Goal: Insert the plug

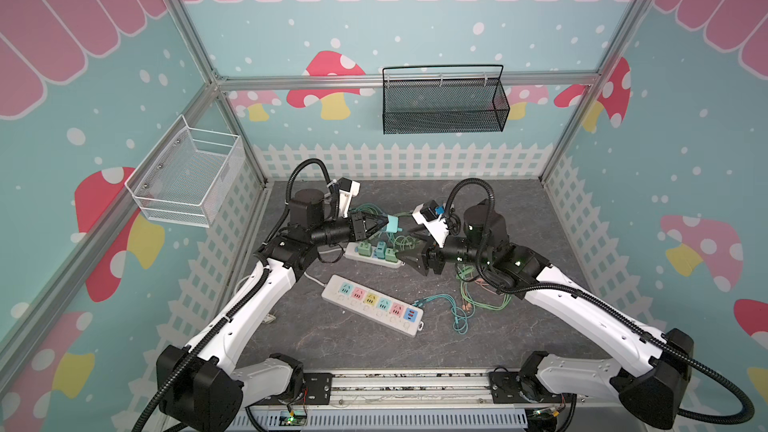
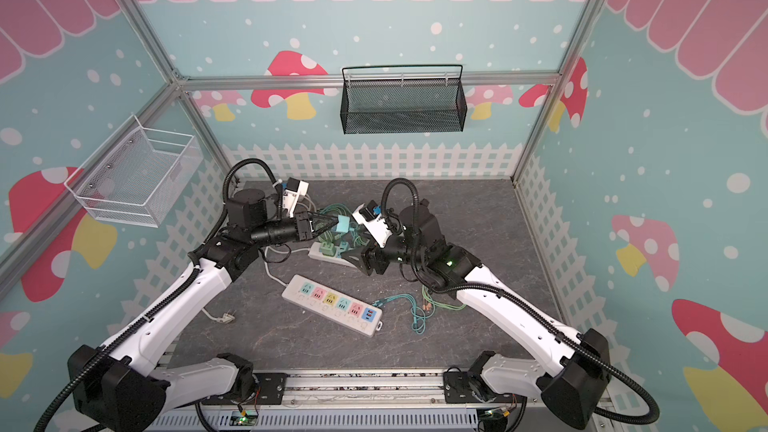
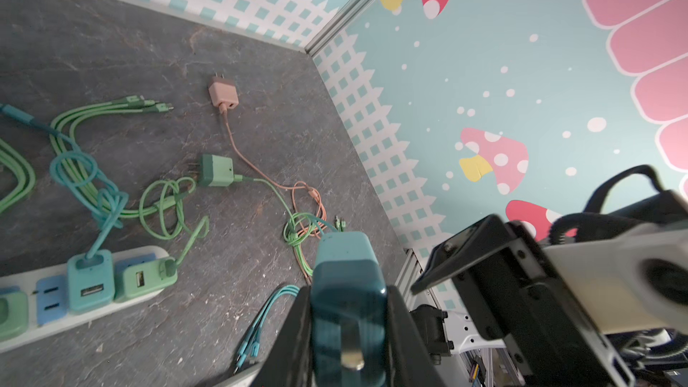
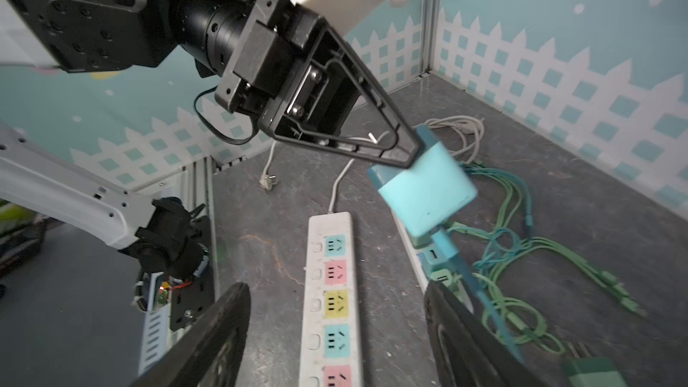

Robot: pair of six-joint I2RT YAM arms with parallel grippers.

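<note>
My right gripper reaches the light-blue plug (image 1: 392, 224) from the plug's cable end (image 1: 399, 229) next and grips the sides of its body, which leaves the plug's pins free to insert.
My left gripper (image 1: 384, 224) (image 2: 334, 224) is shut on a light-blue plug (image 1: 392, 224) (image 2: 343, 224), holding it in the air above the far white power strip (image 1: 357, 252) (image 3: 141, 255). In the left wrist view the plug (image 3: 348, 292) sits clamped between both fingers (image 3: 294, 329), a metal prong facing the camera. Its blue cable hangs down in the right wrist view, below the plug (image 4: 428, 189). My right gripper (image 1: 409, 248) (image 4: 337, 303) is open just right of the plug, with nothing between its fingers. The near power strip (image 1: 374, 305) (image 4: 331, 292) has coloured sockets, all free.
Several green and teal plugs fill the far strip. Tangled green and teal cables (image 1: 478, 297) lie to the right. A loose pink charger (image 3: 222, 94) and a green one (image 3: 217, 174) lie on the table. A white basket (image 1: 187, 176) and a black basket (image 1: 444, 101) hang on the walls.
</note>
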